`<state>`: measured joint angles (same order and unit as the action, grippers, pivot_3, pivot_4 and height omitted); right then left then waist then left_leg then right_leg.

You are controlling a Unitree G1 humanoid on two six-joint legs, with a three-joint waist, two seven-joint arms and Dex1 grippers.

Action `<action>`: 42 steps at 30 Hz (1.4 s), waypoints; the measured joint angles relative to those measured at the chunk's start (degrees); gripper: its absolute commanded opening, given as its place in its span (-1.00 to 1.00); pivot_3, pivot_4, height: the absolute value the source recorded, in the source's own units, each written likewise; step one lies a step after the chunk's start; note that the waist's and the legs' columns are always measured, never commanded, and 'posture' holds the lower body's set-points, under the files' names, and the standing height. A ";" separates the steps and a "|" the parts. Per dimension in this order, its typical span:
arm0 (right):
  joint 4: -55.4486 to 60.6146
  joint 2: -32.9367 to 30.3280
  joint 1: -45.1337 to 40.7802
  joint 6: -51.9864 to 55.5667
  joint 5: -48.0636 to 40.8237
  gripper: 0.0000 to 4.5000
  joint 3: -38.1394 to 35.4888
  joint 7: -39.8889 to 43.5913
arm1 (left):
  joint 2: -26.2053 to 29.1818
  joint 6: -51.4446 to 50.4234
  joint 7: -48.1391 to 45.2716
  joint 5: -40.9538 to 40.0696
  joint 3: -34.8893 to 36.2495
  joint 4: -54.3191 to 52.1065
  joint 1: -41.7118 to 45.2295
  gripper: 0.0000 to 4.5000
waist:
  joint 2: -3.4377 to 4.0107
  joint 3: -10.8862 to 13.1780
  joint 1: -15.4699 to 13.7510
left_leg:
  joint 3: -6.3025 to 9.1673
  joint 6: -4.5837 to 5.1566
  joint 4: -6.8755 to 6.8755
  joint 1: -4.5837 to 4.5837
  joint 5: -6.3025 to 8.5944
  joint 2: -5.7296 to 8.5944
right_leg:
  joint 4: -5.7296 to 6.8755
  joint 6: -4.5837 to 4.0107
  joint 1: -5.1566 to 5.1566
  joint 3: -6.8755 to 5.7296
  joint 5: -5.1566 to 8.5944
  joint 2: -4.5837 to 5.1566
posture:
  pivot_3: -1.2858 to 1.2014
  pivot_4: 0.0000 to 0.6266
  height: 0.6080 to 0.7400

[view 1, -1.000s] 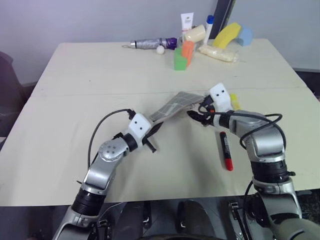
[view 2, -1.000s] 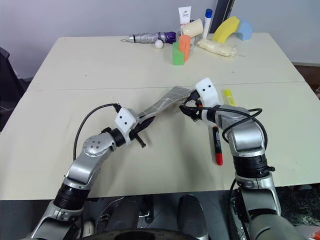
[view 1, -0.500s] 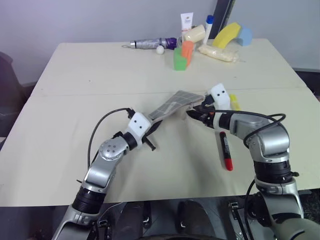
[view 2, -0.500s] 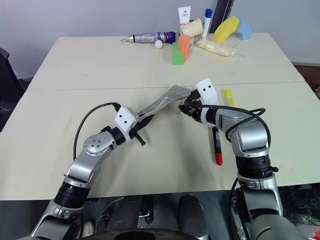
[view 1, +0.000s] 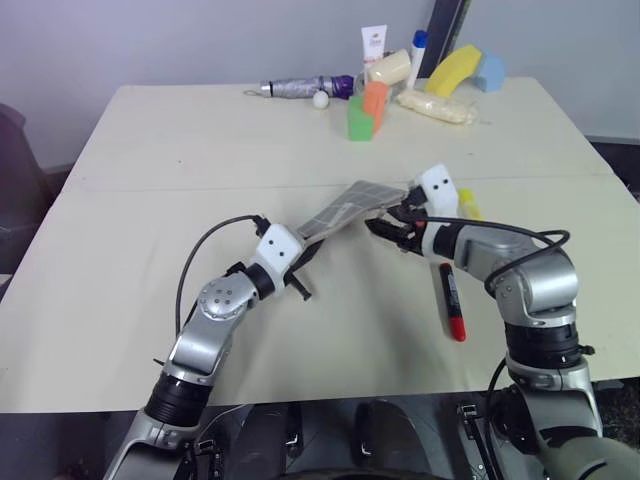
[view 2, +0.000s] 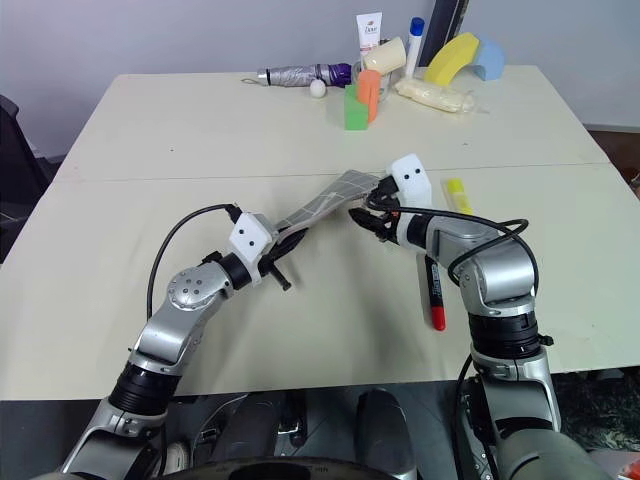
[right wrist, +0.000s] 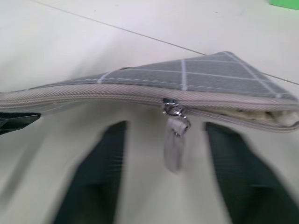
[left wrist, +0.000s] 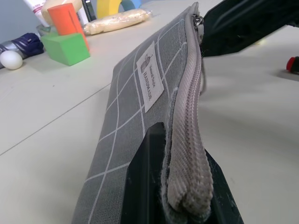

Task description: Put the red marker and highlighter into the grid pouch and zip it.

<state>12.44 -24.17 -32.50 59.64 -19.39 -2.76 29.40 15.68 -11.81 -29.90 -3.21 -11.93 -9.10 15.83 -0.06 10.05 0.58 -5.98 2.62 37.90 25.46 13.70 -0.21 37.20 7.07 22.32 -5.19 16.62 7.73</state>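
I need to unzip the grid pouch (right wrist: 210, 74) further next, so I should grab the zipper slider by its dangling pull tab (right wrist: 174, 149) with my right gripper.
The grid pouch (view 1: 340, 212), grey with white lines, hangs tilted above the table. My left gripper (left wrist: 184, 200) is shut on its near end. At the far end, my right gripper (view 1: 385, 228) is open, its fingers (right wrist: 100, 177) on either side of the zipper pull tab (right wrist: 173, 149) without touching it. Beyond the slider the zipper gapes a little. The red marker (view 1: 452, 300) lies on the table just left of my right forearm. The yellow highlighter (view 2: 457, 193) lies behind that wrist.
Along the table's far edge stand a folded umbrella (view 1: 300, 87), a white ball (view 1: 320, 99), green and orange blocks (view 1: 362, 112), a tube (view 1: 374, 45), a bottle (view 1: 417, 52), a pale bag (view 1: 437, 107) and yellow (view 1: 455, 68) and blue foam shapes.
My right gripper has rolled a little and edged closer to the pouch's far end, and its fingers have narrowed. The left gripper and the pouch have stayed put.
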 measured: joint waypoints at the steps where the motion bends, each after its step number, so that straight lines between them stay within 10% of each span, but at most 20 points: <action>1: -0.37 0.12 0.00 0.04 -0.05 -0.83 -0.06 -0.41 | 0.00 0.03 -0.02 0.09 -0.03 0.00 0.00 -1.00 | 0.00 0.00 0.00 | 0.00 0.00 0.00 0.00 0.00 0.00 | 0.00 0.00 0.00 0.00 0.00 0.00 | 0.03 -0.52 1.00; 42: 3.25 -15.95 -0.62 -5.46 6.23 -0.99 18.37 8.85 | 10.31 -2.78 -12.80 0.86 -3.94 -3.41 -2.26 -1.00 | 0.02 0.01 0.02 | 0.00 0.08 -0.01 0.05 0.11 -0.09 | -0.16 -0.03 0.04 0.03 0.00 0.17 | 0.03 -0.52 1.00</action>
<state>15.69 -40.12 -33.12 54.19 -13.16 15.61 38.26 25.99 -14.59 -42.70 -2.36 -15.87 -12.51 13.57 -0.05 10.06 0.59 -5.98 2.70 37.89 25.51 13.81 -0.29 37.04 7.04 22.37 -5.16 16.63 7.90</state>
